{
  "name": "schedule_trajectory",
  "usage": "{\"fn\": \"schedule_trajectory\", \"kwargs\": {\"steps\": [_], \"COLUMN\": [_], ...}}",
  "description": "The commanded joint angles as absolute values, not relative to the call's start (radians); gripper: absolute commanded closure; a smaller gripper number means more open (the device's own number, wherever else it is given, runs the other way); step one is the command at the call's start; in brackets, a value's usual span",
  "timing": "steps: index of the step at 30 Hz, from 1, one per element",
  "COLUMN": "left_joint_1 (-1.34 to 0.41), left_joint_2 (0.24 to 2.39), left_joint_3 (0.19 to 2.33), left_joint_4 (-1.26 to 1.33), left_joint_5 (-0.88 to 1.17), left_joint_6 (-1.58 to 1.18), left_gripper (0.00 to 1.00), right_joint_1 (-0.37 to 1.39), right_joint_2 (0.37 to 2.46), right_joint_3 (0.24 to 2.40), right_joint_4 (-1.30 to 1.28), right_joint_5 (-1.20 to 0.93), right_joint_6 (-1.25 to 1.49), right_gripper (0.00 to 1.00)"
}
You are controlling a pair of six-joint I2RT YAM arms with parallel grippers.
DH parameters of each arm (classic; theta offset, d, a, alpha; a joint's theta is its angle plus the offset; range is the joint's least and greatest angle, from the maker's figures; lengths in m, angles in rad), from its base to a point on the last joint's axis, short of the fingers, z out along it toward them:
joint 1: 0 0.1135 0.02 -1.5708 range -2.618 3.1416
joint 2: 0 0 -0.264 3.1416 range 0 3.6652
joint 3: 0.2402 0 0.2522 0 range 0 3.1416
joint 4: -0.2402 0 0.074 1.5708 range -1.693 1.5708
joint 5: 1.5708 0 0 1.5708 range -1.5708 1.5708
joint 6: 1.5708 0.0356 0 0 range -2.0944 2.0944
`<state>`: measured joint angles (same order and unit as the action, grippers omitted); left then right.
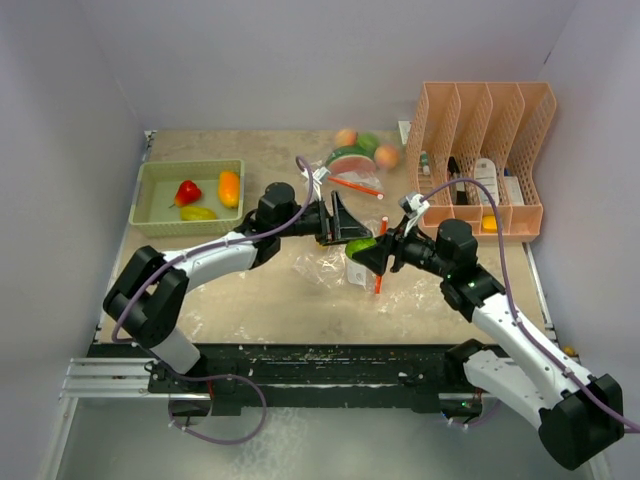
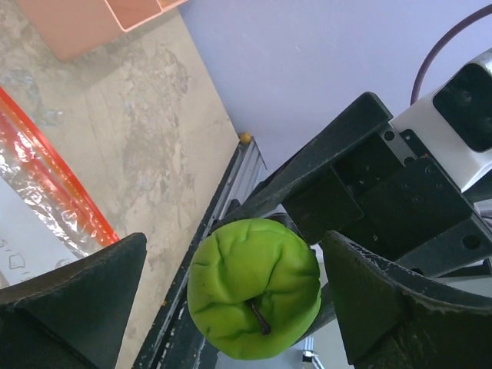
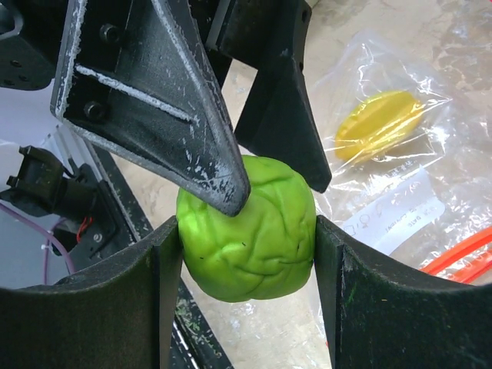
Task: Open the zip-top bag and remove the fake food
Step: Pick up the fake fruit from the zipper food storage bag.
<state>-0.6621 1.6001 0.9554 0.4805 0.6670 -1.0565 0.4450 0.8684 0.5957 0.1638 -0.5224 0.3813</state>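
The left gripper needs to close on the green fruit, as its fingers reach past the fruit's middle in the left wrist view.
A wrinkled green fake fruit hangs above the table's middle, with my right gripper shut on it; its pads press both sides of the fruit. My left gripper is open, and its fingers straddle the same fruit with gaps on both sides. Below lies the clear zip-top bag with a yellow fake food piece inside and an orange-red zip strip. More fake food lies in plastic at the back.
A green tray at the left holds a red piece, an orange piece and a yellow one. A peach divided organizer with bottles stands at the back right. White walls enclose the table.
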Motion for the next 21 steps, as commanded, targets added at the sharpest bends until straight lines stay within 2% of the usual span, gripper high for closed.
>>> {"fn": "schedule_trajectory", "kwargs": {"steps": [1, 4, 7, 9, 15, 17, 21], "left_joint_1": [-0.668, -0.673, -0.672, -0.673, -0.673, -0.673, -0.647], "left_joint_2": [1.611, 1.614, 1.622, 1.629, 1.643, 1.646, 1.631], "left_joint_3": [0.955, 0.947, 0.938, 0.939, 0.943, 0.942, 0.932], "left_joint_4": [0.591, 0.588, 0.592, 0.602, 0.618, 0.64, 0.651], "left_joint_5": [0.75, 0.761, 0.759, 0.761, 0.752, 0.749, 0.728], "left_joint_6": [-1.104, -1.102, -1.104, -1.11, -1.115, -1.125, -1.131], "left_gripper": [0.01, 0.02, 0.15, 0.29, 0.45, 0.46, 0.46], "right_joint_1": [0.449, 0.449, 0.449, 0.449, 0.449, 0.449, 0.449], "right_joint_2": [0.861, 0.868, 0.876, 0.876, 0.854, 0.848, 0.833], "right_joint_3": [0.635, 0.648, 0.655, 0.659, 0.658, 0.658, 0.652], "right_joint_4": [0.193, 0.164, 0.164, 0.162, 0.153, 0.14, 0.115], "right_joint_5": [-0.471, -0.397, -0.399, -0.402, -0.42, -0.423, -0.403], "right_joint_6": [0.347, 0.334, 0.332, 0.334, 0.332, 0.329, 0.331], "right_gripper": [0.63, 0.63, 0.63, 0.62, 0.61, 0.56, 0.37]}}
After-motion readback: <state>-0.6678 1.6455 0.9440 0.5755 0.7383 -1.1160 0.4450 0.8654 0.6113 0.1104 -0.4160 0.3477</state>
